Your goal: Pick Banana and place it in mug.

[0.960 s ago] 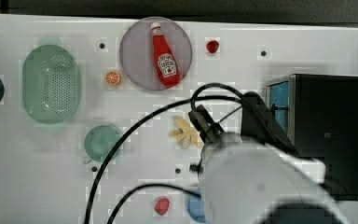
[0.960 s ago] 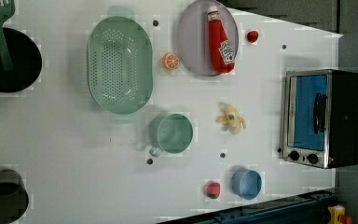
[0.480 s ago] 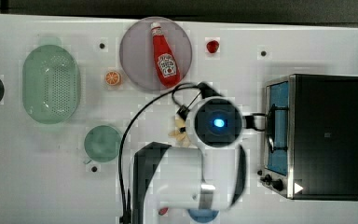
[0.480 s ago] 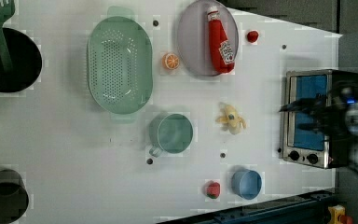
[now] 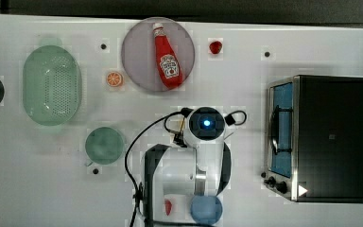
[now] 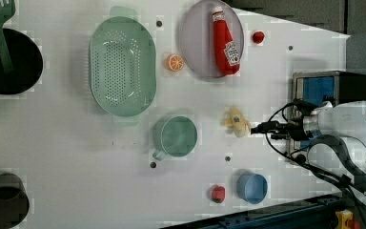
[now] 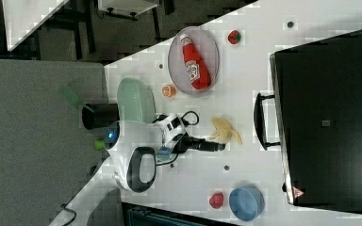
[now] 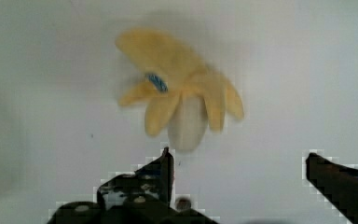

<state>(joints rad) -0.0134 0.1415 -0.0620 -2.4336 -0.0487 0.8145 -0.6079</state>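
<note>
I need to put the banana in the mug [image 6: 175, 136], so next I should grab it with my gripper by its yellow unpeeled part [image 6: 242, 130].
The Banana [image 6: 236, 122] lies on the white table, pale yellow with its peel flaps spread; it is also in the right view [image 7: 225, 130] and the wrist view [image 8: 182, 93]. My gripper [image 6: 257, 129] is open and holds nothing. Its tips sit just off the Banana's right side in the left view, and close beside it in the right view [image 7: 221, 147]. In the wrist view the Banana lies just beyond the spread fingers [image 8: 165, 170]. The pale green mug [image 6: 175, 136] stands upright to the left view's left of the Banana, also seen in the top view [image 5: 104, 145]. The arm's wrist [image 5: 206, 124] covers the Banana in the top view.
A toaster oven [image 5: 326, 137] stands at the top view's right. A purple plate [image 5: 134, 61] carries a ketchup bottle [image 5: 167, 56]. Nearby are an orange slice [image 5: 114, 78], a green colander [image 5: 52, 85], a blue cup [image 5: 206, 209] and two small red fruits [image 5: 215, 47] [image 5: 168, 206].
The arm has come down from above toward the table, bringing the open gripper up to the Banana. Nothing on the table has moved.
</note>
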